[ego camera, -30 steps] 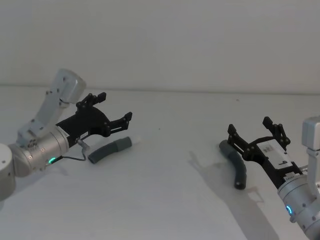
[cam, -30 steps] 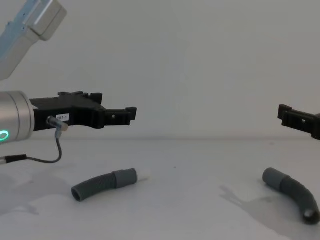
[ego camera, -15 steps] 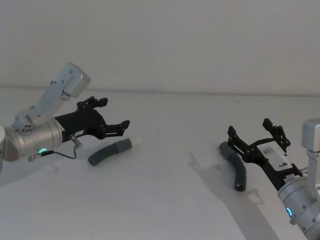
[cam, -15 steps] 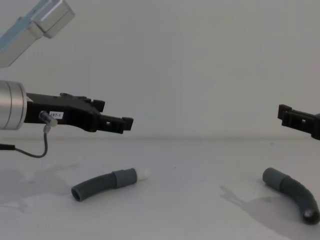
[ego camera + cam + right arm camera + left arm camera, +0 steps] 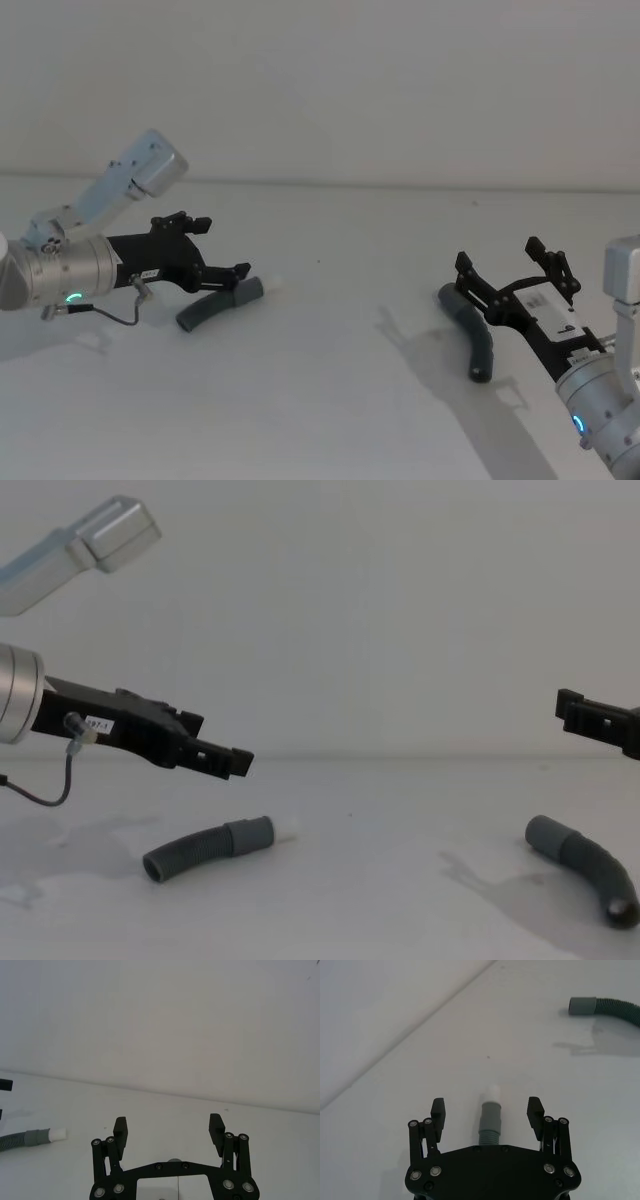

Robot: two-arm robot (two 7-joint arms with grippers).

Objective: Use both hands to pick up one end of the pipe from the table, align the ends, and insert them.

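The pipe piece's white tip needs to stay free to be inserted, so I should next grab its grey cuff's ribbed end (image 5: 231, 840) with my left gripper.
Two dark grey corrugated pipe pieces lie on the white table (image 5: 330, 400). The left piece (image 5: 212, 307) (image 5: 200, 849) ends in a grey cuff (image 5: 489, 1121) with a white tip (image 5: 491, 1094). My left gripper (image 5: 218, 248) (image 5: 236, 761) (image 5: 487, 1105) is open and tilted down above that cuff, its fingers lined up with it but not yet around it. The right piece (image 5: 471, 328) (image 5: 592, 866) has a plain grey cuff (image 5: 582, 1005). My right gripper (image 5: 498, 255) (image 5: 168, 1122) (image 5: 575, 715) hovers open above it and holds nothing.
A plain white wall (image 5: 330, 90) rises behind the table's far edge. A thin cable (image 5: 115, 318) hangs from the left wrist close to the table. Bare table lies between the two pipe pieces.
My left gripper has come down and tilted toward the white-tipped piece, and its wrist has moved left and slightly up. The right gripper and both pipe pieces have stayed put.
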